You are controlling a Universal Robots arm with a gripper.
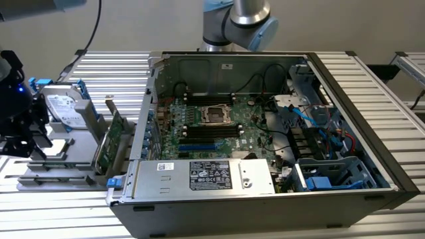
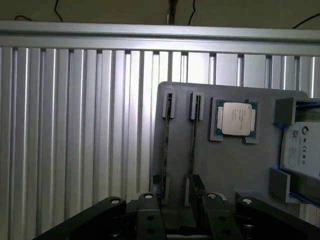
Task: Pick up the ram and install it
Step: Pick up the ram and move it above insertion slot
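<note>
The ram farther from the processor chip has grey holders on both ends, so the gripper will next grab it by its exposed middle (image 1: pixel 55 178).
Two ram sticks stand on edge in slots of a grey fixture plate (image 2: pixel 235 170); the wrist view sees them edge-on as thin green lines, one ram (image 2: pixel 167 145) beside the other ram (image 2: pixel 194 142). My gripper (image 2: pixel 178 197) hovers over their near ends with its black fingers (image 2: pixel 199 186) spread apart and nothing between them. In the exterior view the gripper (image 1: pixel 22 145) hangs at the far left over the same fixture plate (image 1: pixel 63 172). The open computer case (image 1: pixel 265 206) lies in the middle, its motherboard showing black memory slots (image 1: pixel 211 131).
On the fixture plate also sit a processor chip (image 2: pixel 236 119) and a hard drive (image 2: pixel 301 150) in blue holders. A tall green expansion card (image 1: pixel 109 142) stands on the fixture, at its side nearest the case. Ribbed aluminium table (image 2: pixel 75 125) surrounds everything. Cables and a drive cage (image 1: pixel 332 174) crowd the case's right side.
</note>
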